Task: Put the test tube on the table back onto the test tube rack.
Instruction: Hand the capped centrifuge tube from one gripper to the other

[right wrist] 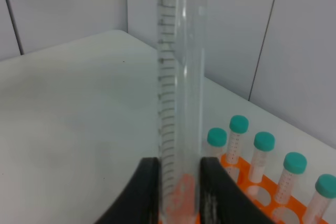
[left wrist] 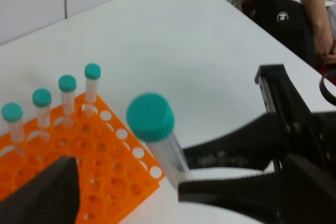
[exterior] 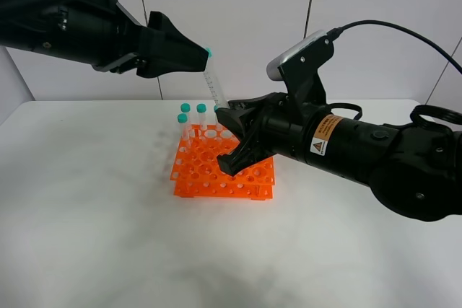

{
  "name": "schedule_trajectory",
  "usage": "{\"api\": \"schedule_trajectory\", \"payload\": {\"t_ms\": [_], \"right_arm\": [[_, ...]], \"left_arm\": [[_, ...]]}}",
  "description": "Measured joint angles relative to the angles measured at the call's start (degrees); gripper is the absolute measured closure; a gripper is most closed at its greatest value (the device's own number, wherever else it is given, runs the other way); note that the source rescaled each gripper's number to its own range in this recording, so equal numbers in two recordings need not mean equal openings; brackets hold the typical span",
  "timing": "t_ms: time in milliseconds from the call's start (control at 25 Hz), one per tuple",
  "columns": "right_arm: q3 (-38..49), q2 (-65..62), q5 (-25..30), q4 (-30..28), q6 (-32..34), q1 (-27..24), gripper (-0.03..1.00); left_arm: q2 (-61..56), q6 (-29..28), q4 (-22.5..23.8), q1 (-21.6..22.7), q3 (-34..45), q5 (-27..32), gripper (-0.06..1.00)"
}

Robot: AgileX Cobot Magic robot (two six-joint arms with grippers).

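My left gripper's fingers end short of the tube, so it is too early to close. Next it should move about 4 cm across toward the tube and lower about 3 cm, then close on the test tube [exterior: 214,83] under its cap.
The test tube [exterior: 214,83], clear with a teal-green cap, stands nearly upright in the air above the back of the orange test tube rack [exterior: 224,172]. My right gripper [exterior: 222,115] is shut on its lower end; the right wrist view shows the tube [right wrist: 181,93] between the two fingers [right wrist: 144,192]. My left gripper [exterior: 203,56] is open, its tip right by the cap. In the left wrist view the cap [left wrist: 150,116] is free, with one blurred finger [left wrist: 52,192] off to the side. The rack stands on the white table [exterior: 86,214].
Several identical capped tubes [exterior: 185,117] stand along the rack's back and left rows, also in the left wrist view [left wrist: 67,90] and right wrist view [right wrist: 261,153]. A person [left wrist: 299,9] stands beyond the table's right edge.
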Motion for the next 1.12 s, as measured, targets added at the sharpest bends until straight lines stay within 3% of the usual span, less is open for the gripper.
{"api": "schedule_trajectory", "payload": {"t_ms": [520,1120], "right_arm": [[0.00,0.00,0.03,-0.14,-0.15,0.00,0.97],[0.00,0.00,0.03,-0.14,-0.19,0.00,0.97]], "left_arm": [[4.35,2.15,-1.97,0.00,0.00,-4.11,0.13],[9.80,2.26,-2.06,-1.60,-4.64,-2.40,0.13]]}}
